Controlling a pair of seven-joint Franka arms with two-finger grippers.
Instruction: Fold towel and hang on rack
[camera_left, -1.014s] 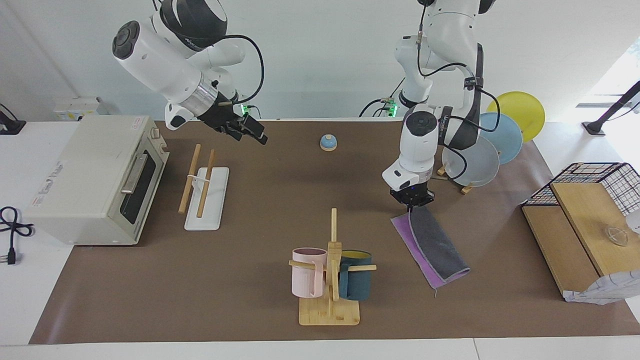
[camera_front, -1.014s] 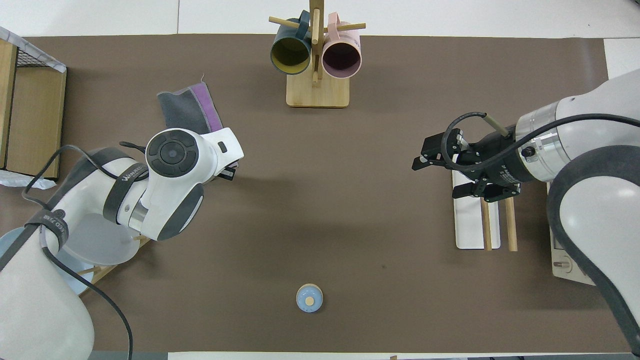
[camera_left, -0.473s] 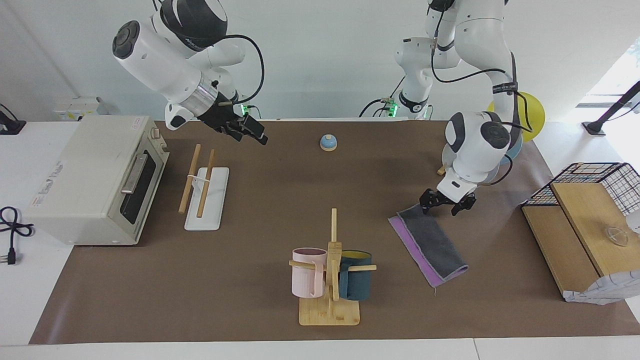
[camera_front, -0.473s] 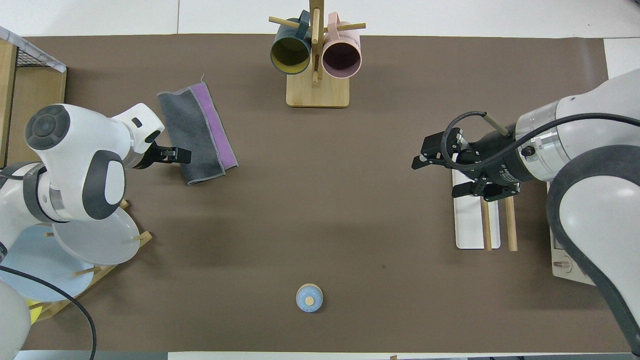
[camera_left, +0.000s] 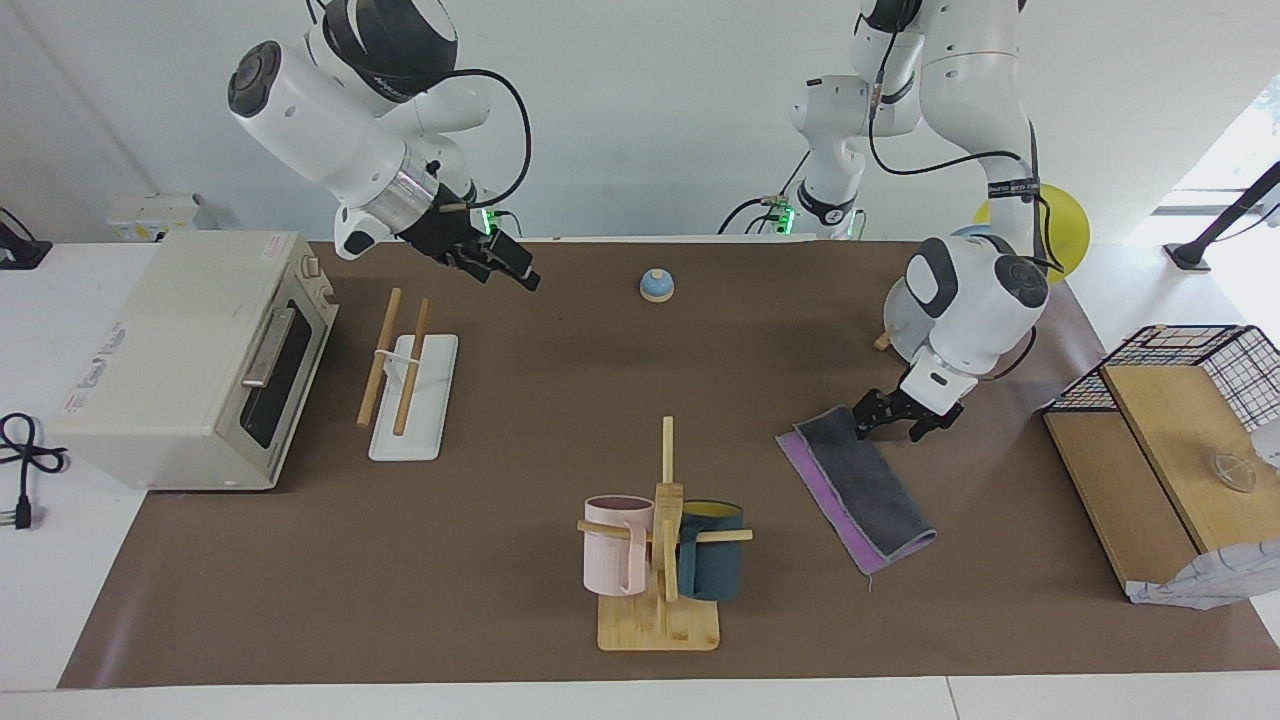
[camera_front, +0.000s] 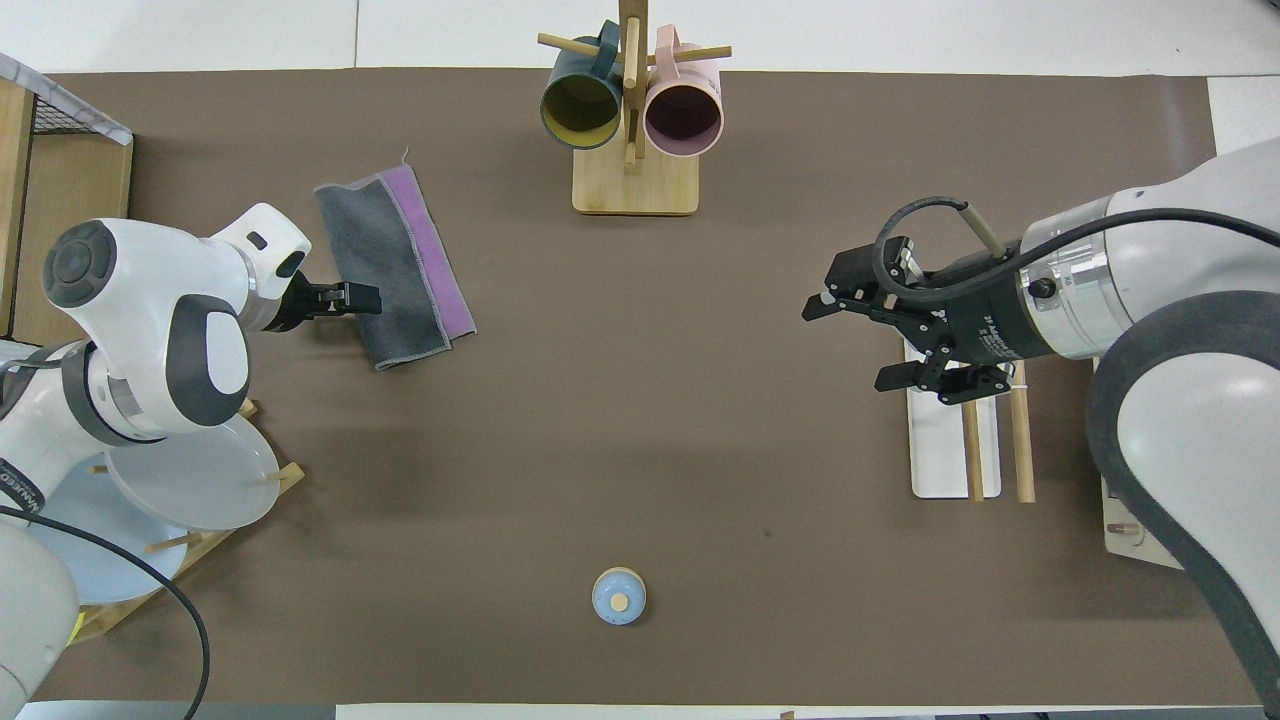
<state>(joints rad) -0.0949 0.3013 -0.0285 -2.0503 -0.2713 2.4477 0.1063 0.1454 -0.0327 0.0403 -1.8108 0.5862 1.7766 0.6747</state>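
I will next use my left gripper to pinch the towel by its long grey edge, opposite the purple part of the towel, because the towel's grey side (camera_front: 402, 314) lies flat on the mat.
The towel (camera_left: 862, 487) lies folded on the brown mat, dark grey on top with a purple strip along one long edge; it also shows in the overhead view (camera_front: 392, 262). My left gripper (camera_left: 889, 427) is open and low at the towel's long edge toward the left arm's end of the table, and I cannot tell if it touches the cloth; it also shows in the overhead view (camera_front: 352, 298). The rack (camera_left: 405, 370) stands beside the toaster oven, its two wooden rods (camera_front: 992, 448) bare. My right gripper (camera_left: 507, 264) is open and empty in the air near the rack (camera_front: 855, 340).
A toaster oven (camera_left: 190, 350) sits at the right arm's end. A mug tree (camera_left: 660, 540) with a pink and a teal mug stands mid-table, farther from the robots. A small bell (camera_left: 656, 286) is near the robots. A plate stand (camera_front: 190, 480) and a wooden box (camera_left: 1150, 470) are at the left arm's end.
My left gripper let go of the towel's near corner, swung toward the left arm's end and came down at the towel's long edge. The right gripper drifted slightly toward the table's middle.
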